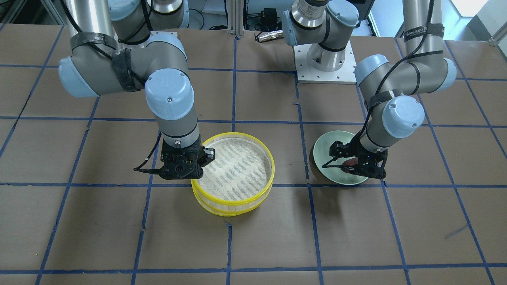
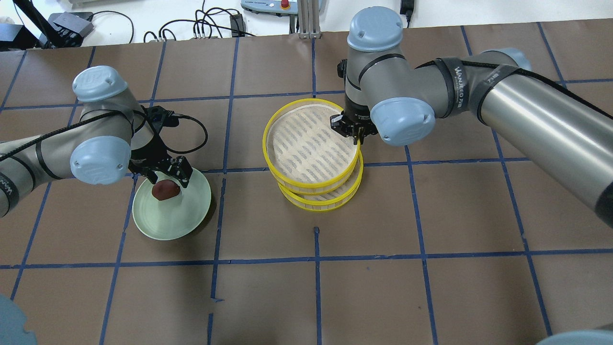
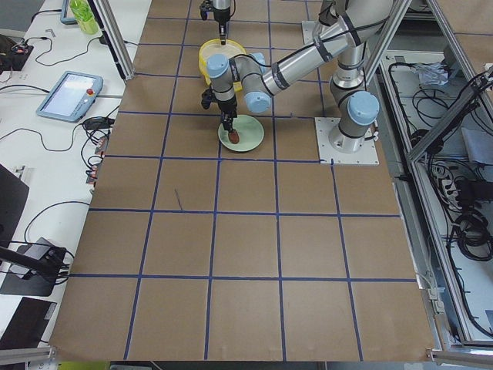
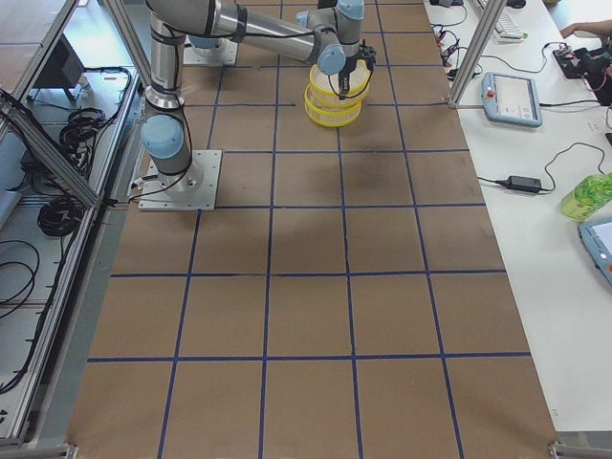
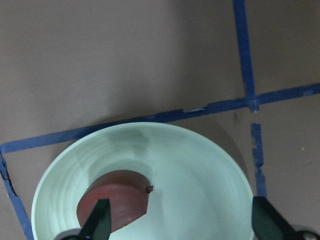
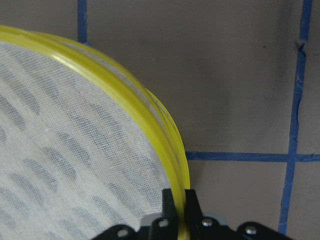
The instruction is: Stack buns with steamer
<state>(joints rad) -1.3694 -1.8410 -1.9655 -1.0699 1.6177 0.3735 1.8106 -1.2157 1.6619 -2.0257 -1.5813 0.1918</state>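
Note:
Next, my left gripper takes hold of the dark reddish-brown bun's rounded body [image 1: 350, 164], to stack it in the steamer [image 1: 233, 168].
A dark reddish-brown bun [image 2: 165, 190] lies on the pale green plate [image 2: 178, 219]. My left gripper [image 2: 167, 175] hangs open just above the plate. In the left wrist view its fingertips [image 5: 100, 220] stand wide apart, one in front of the dark reddish-brown bun. My right gripper [image 2: 357, 136] is shut on the rim of the upper yellow steamer tray [image 2: 311, 143]. That tray sits slightly offset over a second yellow tray [image 2: 330, 201]. The right wrist view shows the jaws pinching the yellow rim [image 6: 165, 150]. The white bun is hidden.
The brown table is taped with blue grid lines [image 2: 316, 258]. The plate [image 1: 330, 150] and the steamer stack [image 1: 233, 170] stand about one grid square apart. The arm base plate [image 1: 324, 65] is at the robot's side. Cables lie beyond the table's far edge.

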